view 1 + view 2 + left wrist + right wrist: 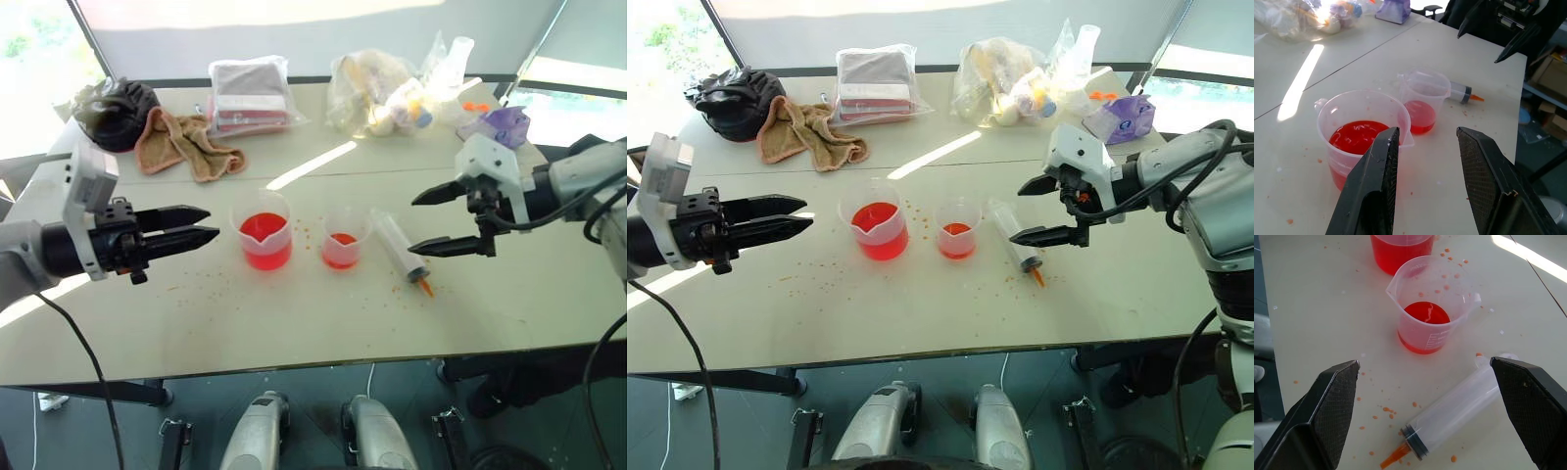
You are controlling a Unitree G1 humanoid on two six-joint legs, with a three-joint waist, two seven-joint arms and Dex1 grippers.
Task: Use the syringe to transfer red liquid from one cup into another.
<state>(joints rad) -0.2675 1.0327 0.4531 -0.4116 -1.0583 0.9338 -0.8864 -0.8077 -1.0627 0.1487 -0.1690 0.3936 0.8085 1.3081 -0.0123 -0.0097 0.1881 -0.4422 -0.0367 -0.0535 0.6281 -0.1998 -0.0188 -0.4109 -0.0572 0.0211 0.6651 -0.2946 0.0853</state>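
I will transfer red liquid with the syringe, so next I will pick it up by its clear body with my right gripper. Orange droplets are all around the syringe's wet orange tip.
The larger spouted beaker, about half full of red liquid, stands mid-table. To its right is the smaller cup, with a shallow layer of red liquid. The clear syringe lies flat on the table right of that cup, its orange tip toward the front edge. My left gripper hovers open and empty left of the beaker, pointing at it. My right gripper hangs open and empty over the syringe, one finger on each side of it.
Orange droplets speckle the white table around the cups. At the back lie a black bundle, a tan towel, two filled plastic bags and a purple tissue box.
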